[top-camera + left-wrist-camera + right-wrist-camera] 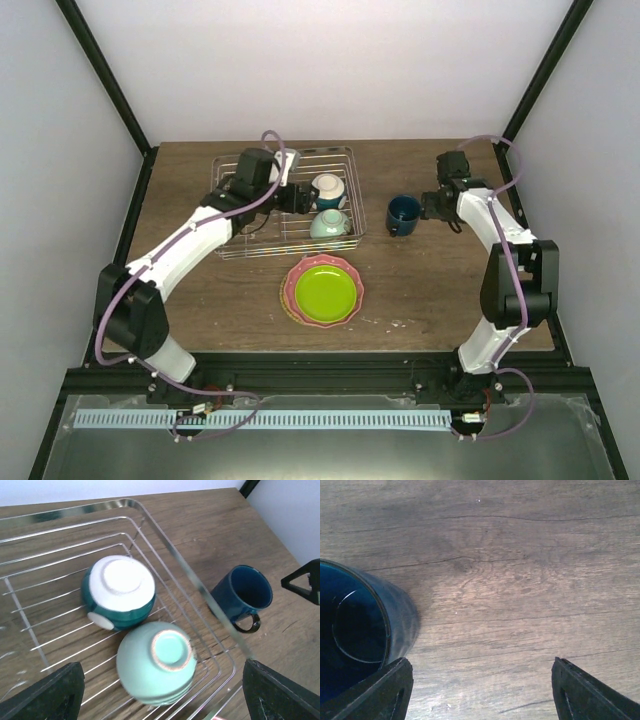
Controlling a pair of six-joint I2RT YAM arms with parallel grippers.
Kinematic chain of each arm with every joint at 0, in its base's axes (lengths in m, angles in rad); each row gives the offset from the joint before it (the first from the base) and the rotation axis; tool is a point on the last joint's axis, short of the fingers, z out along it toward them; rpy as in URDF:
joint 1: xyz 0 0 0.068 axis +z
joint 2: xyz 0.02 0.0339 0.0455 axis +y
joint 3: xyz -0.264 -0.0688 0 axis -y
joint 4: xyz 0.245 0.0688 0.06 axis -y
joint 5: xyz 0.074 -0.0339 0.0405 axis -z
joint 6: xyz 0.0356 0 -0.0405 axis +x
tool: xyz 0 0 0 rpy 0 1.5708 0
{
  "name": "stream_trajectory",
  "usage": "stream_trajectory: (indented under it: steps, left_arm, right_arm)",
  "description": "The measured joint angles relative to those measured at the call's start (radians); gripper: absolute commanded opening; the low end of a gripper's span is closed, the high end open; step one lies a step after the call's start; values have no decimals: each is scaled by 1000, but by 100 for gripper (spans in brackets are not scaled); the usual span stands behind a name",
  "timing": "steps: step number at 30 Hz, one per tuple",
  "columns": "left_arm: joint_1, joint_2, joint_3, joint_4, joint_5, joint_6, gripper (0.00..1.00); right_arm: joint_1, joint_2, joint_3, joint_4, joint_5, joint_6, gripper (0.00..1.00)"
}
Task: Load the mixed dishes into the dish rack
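My right gripper grabs the dark blue mug by its rim [385, 615] next, which leaves its handle and body free for my left gripper to take over.
The silver wire dish rack [262, 238] stands at the back left. Two bowls lie upside down inside it: one with teal sides and a white base [328, 188] and a pale mint one [331, 226]. My left gripper [300, 199] hovers open over them. In the left wrist view the mint bowl [157, 662] lies between my spread fingers [45, 692], and the teal and white bowl [118, 592] is behind it. The dark blue mug [403, 214] stands upright right of the rack. My right gripper [427, 206] is open and empty beside it. The lime-green plate [325, 290] lies on the pink scalloped plate [291, 287].
The rack's right rim [170, 550] runs between the bowls and the mug [242, 594]. In the right wrist view the mug [360, 635] sits just left of my left finger [382, 690], with bare wooden table [510, 595] between the fingers. Black frame posts stand at the back corners.
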Motion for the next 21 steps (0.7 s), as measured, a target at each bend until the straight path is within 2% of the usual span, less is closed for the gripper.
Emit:
stream_trajectory:
  steps: [8, 16, 21]
  left_arm:
    - [-70, 122, 142, -17, -8, 16, 88]
    - [-79, 137, 142, -26, -5, 14, 88]
    - [-84, 133, 110, -16, -5, 9, 88]
  right_arm:
    - [-11, 0, -26, 64, -46, 0, 76]
    - [-11, 0, -27, 127, -105, -1, 73]
    - [-12, 38, -26, 182, -173, -4, 64]
